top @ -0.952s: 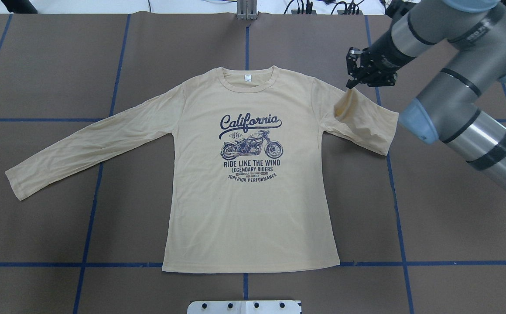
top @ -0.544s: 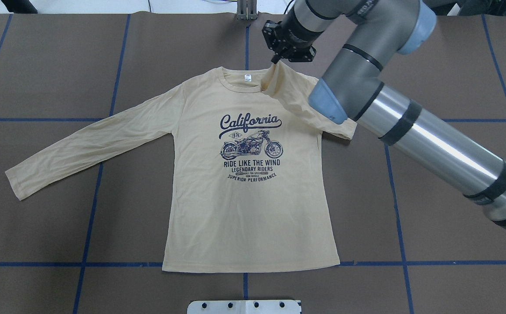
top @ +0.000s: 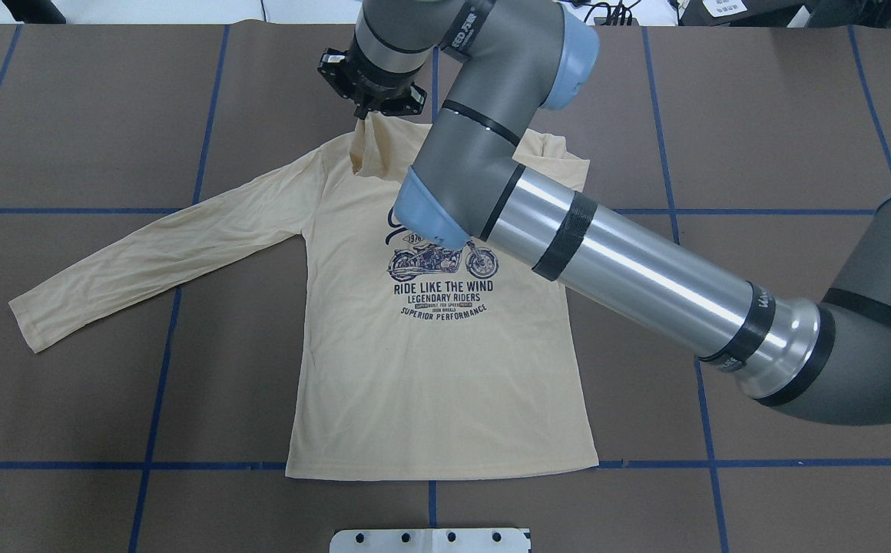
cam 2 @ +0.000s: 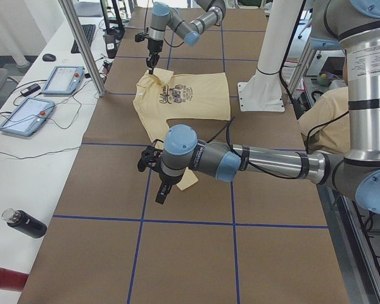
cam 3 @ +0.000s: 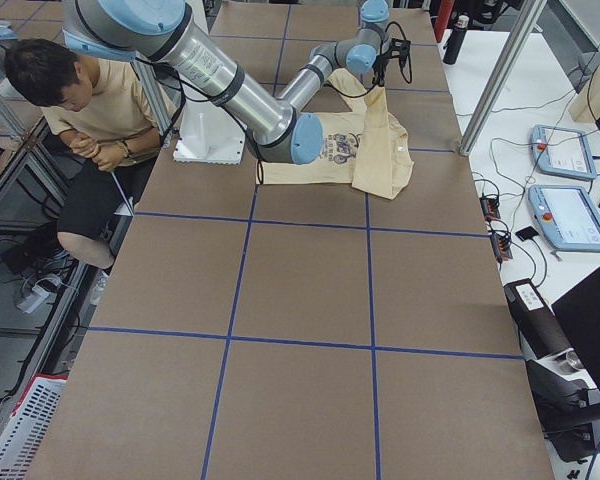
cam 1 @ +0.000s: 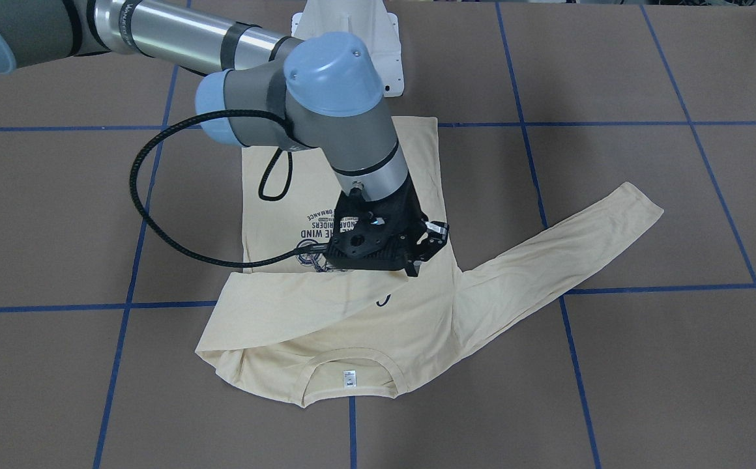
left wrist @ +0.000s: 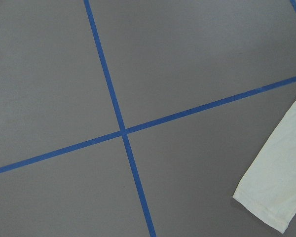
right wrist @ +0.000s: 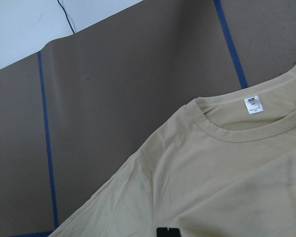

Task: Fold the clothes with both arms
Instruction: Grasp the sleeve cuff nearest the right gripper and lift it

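The held cuff ends short of the stretched-out sleeve's seam, so my right gripper needs to move the cuff toward that seam before letting go of it.
The cream-yellow T-shirt lies front up, its navy "California" print partly under my right arm. My right gripper is shut on the right sleeve's cuff and holds it above the shirt's left shoulder, so that sleeve is drawn across the chest. The gripper also shows in the front-facing view. The ribbed neck with its white label shows in the right wrist view. The left sleeve lies stretched out flat. My left gripper shows only in the exterior left view, near that sleeve's cuff; I cannot tell whether it is open or shut.
The brown table carries a grid of blue tape lines. The white pedestal base stands at the robot's edge. A seated person is beside the base. Tablets and bottles lie on a side table.
My right gripper has carried the right sleeve's cuff leftward, from beyond the right shoulder past the neck to above the left shoulder. The sleeve now crosses the chest.
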`<action>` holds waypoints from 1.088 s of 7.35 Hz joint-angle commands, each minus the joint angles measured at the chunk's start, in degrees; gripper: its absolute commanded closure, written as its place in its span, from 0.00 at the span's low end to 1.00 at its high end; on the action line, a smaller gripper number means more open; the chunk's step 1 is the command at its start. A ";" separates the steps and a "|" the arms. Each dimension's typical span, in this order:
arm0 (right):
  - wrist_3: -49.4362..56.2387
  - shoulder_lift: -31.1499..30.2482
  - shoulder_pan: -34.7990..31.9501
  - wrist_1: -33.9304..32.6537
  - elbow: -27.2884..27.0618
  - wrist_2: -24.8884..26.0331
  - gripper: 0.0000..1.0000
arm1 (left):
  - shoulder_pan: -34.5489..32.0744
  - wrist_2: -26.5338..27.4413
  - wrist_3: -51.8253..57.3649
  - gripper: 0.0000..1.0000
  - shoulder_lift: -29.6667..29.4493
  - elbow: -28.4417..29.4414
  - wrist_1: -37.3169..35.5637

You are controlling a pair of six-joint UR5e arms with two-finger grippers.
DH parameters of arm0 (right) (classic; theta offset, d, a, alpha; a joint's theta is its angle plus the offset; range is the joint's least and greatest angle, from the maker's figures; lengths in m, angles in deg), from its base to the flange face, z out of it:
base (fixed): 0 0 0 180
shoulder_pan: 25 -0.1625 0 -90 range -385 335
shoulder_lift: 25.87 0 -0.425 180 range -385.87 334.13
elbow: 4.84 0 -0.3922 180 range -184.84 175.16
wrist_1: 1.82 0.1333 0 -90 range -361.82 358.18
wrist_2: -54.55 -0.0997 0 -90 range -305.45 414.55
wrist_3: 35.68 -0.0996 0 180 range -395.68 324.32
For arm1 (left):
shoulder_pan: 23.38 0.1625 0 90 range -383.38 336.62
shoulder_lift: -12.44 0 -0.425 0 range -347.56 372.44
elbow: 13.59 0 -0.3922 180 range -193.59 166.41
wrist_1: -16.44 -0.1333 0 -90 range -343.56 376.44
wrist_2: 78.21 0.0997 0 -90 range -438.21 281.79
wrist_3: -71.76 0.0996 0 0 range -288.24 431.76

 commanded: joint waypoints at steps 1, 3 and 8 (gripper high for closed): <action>0.65 1.38 3.77 0.18 1.21 4.34 1.00 | 0.01 0.00 0.00 0.01 -0.04 0.17 0.00; 1.00 2.68 5.62 2.27 4.00 6.62 1.00 | 0.01 -0.09 0.00 0.01 -0.13 0.35 0.00; 0.39 9.36 6.59 11.47 17.95 8.48 0.53 | 0.01 -0.96 0.00 0.01 -0.13 0.26 0.00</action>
